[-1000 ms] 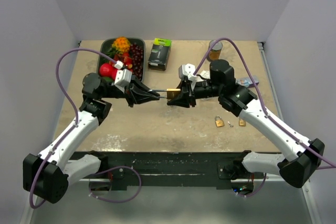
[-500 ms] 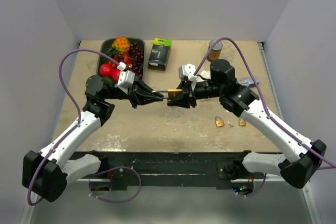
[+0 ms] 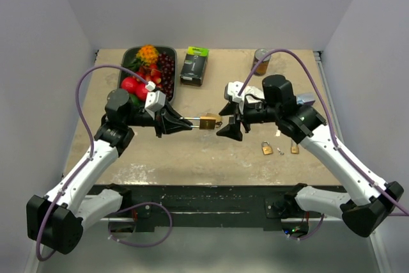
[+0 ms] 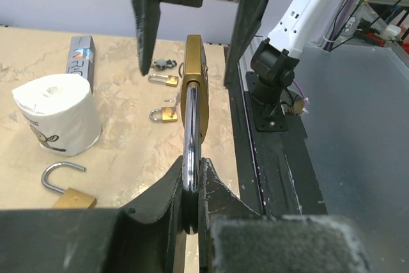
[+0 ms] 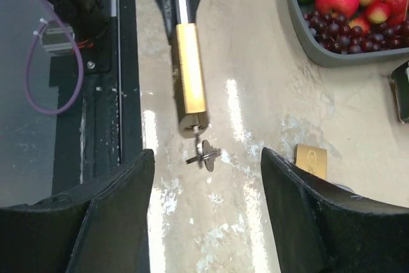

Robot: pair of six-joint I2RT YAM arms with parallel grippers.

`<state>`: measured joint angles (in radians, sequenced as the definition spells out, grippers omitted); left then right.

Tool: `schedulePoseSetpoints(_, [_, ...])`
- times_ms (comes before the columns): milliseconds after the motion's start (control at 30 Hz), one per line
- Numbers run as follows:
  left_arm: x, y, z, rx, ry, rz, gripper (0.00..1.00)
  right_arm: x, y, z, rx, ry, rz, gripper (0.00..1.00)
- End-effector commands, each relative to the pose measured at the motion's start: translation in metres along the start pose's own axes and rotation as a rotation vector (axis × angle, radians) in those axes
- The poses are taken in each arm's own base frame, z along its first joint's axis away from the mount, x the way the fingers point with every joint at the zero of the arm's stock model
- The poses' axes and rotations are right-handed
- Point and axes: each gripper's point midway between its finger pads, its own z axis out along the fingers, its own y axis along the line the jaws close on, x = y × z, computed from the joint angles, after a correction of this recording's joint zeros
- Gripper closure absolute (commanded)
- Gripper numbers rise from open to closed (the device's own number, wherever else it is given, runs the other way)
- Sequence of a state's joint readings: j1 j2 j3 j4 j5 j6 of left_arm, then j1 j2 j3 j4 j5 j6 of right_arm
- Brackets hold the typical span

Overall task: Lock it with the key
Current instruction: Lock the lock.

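Observation:
The right gripper grabs the key's head next, to draw the key (image 5: 204,153) from the padlock.
My left gripper (image 3: 181,119) is shut on the steel shackle (image 4: 190,151) of a brass padlock (image 3: 208,121) and holds it level above the table. The padlock body shows in the left wrist view (image 4: 193,87) and in the right wrist view (image 5: 190,87). A key (image 5: 204,153) with a ring sticks out of the padlock's bottom end. My right gripper (image 3: 231,119) is open, its fingers (image 5: 108,215) spread wide and apart from the key, just right of the padlock.
A grey tray (image 3: 167,52) of fruit and a black box (image 3: 195,66) stand at the back. A can (image 3: 261,61) is at back right. Two small padlocks (image 3: 267,149) lie right of centre. An open padlock (image 4: 64,187) and a paper roll (image 4: 56,121) show in the left wrist view.
My right gripper has opened and let go of the padlock's body, then drawn back to the right. The left gripper still holds the padlock by the shackle, and the arm has shifted slightly.

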<state>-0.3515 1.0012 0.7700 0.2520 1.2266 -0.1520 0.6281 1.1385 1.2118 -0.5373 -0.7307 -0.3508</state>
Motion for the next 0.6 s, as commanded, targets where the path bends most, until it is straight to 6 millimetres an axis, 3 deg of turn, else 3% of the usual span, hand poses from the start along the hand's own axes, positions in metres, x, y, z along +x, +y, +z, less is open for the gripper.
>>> schedulePoseSetpoints(0, [-0.012,-0.004,-0.003,-0.001,-0.021,0.115,1.00,-0.006,0.007,-0.022,0.034,0.042,-0.040,0.31])
schedulePoseSetpoints(167, [-0.010,-0.005,-0.002,0.021,-0.016,0.122,1.00,-0.011,0.003,-0.018,0.044,0.020,-0.023,0.43])
schedulePoseSetpoints(467, [-0.010,-0.008,0.001,0.034,-0.014,0.122,1.00,-0.016,0.000,-0.010,0.023,-0.004,-0.018,0.52])
schedulePoseSetpoints(567, [-0.010,-0.009,0.002,0.037,-0.013,0.125,1.00,-0.017,0.000,-0.007,0.014,-0.010,-0.022,0.62])
